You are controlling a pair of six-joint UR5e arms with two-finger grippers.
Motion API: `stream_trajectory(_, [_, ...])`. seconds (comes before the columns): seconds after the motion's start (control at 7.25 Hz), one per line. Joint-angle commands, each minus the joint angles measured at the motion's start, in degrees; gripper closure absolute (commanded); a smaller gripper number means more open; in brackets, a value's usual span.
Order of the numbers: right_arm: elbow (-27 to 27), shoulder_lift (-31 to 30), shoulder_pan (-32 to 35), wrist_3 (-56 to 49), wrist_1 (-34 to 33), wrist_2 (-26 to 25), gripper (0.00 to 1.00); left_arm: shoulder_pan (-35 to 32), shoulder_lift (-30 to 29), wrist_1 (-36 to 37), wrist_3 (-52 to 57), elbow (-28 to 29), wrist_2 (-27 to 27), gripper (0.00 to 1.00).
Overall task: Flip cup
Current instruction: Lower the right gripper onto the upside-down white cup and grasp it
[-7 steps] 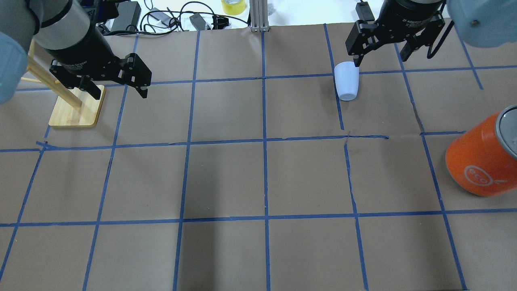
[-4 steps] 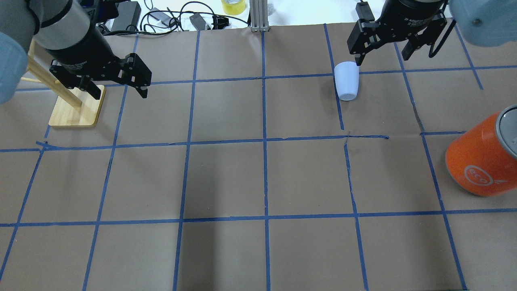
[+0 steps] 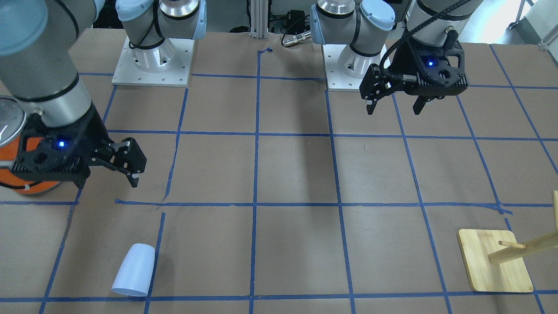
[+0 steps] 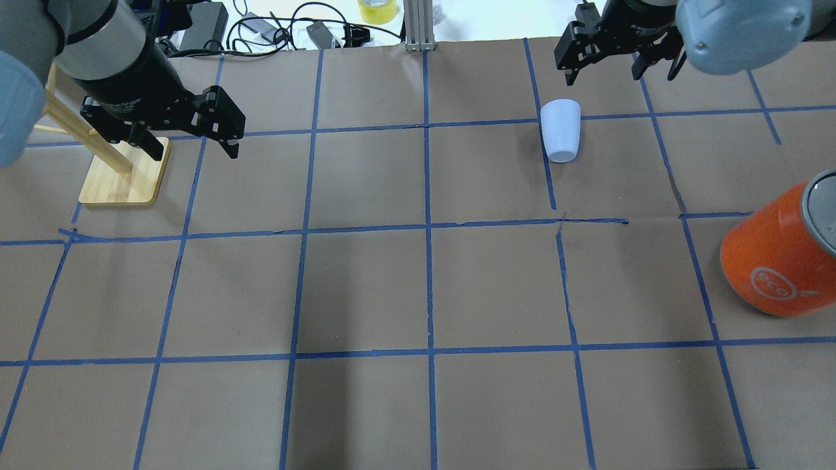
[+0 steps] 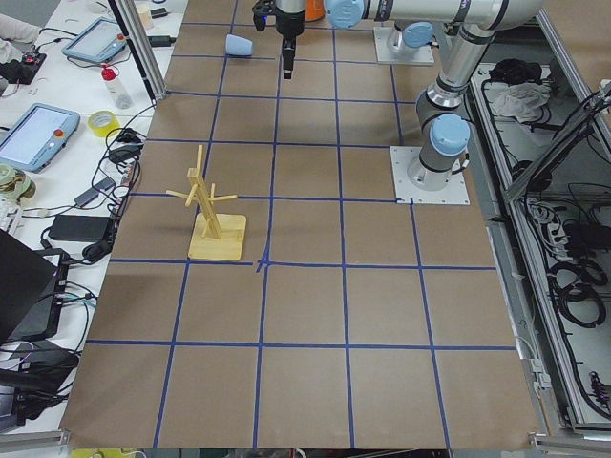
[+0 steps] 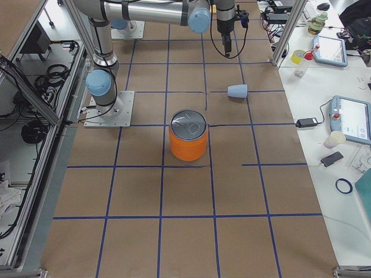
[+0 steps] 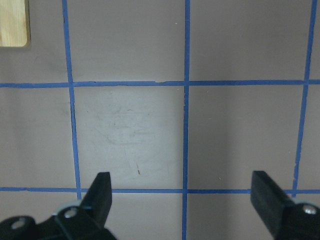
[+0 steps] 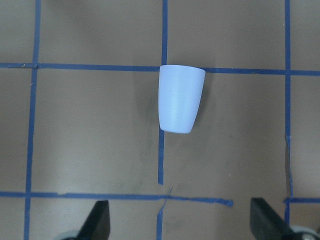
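Note:
I need to move the pale light-blue cup into place for flipping, so next I need to grab it with my right gripper around its body (image 3: 133,267) (image 8: 180,102).
The pale light-blue cup (image 4: 560,130) lies on its side on the brown paper, wide rim pointing away from the robot. It also shows in the front view (image 3: 133,270), the right wrist view (image 8: 180,98) and the side views (image 5: 239,44) (image 6: 237,91). My right gripper (image 4: 620,65) is open and empty, raised above the table, apart from the cup; the front view (image 3: 107,176) and its wrist view (image 8: 182,220) show it too. My left gripper (image 4: 192,149) (image 3: 393,108) (image 7: 184,195) is open and empty, hanging over bare paper.
A large orange can with a silver top (image 4: 777,261) (image 6: 188,136) stands at the right. A wooden peg stand (image 4: 124,173) (image 3: 495,261) stands beside the left gripper. Cables (image 4: 274,29) and a yellow tape roll (image 4: 377,10) lie beyond the far edge.
My right gripper has come down a little and shifted sideways, still open. The cup and the left arm have not moved.

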Motion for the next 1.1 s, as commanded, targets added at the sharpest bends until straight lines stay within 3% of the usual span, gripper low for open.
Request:
stream_trajectory(0.0, [0.0, 10.0, -0.9, -0.1, -10.8, 0.1, 0.0, 0.0, 0.0, 0.0, 0.0, 0.0, 0.0, 0.0])
stream_trajectory(0.28, [0.2, 17.2, -1.5, -0.2, -16.1, 0.0, 0.0, 0.0, 0.0, 0.0, 0.0, 0.0, 0.0, 0.0])
stream_trajectory(0.97, [-0.3, 24.3, -1.5, 0.0, -22.6, 1.1, 0.0, 0.0, -0.1, 0.0, -0.1, 0.0, 0.0, 0.0])
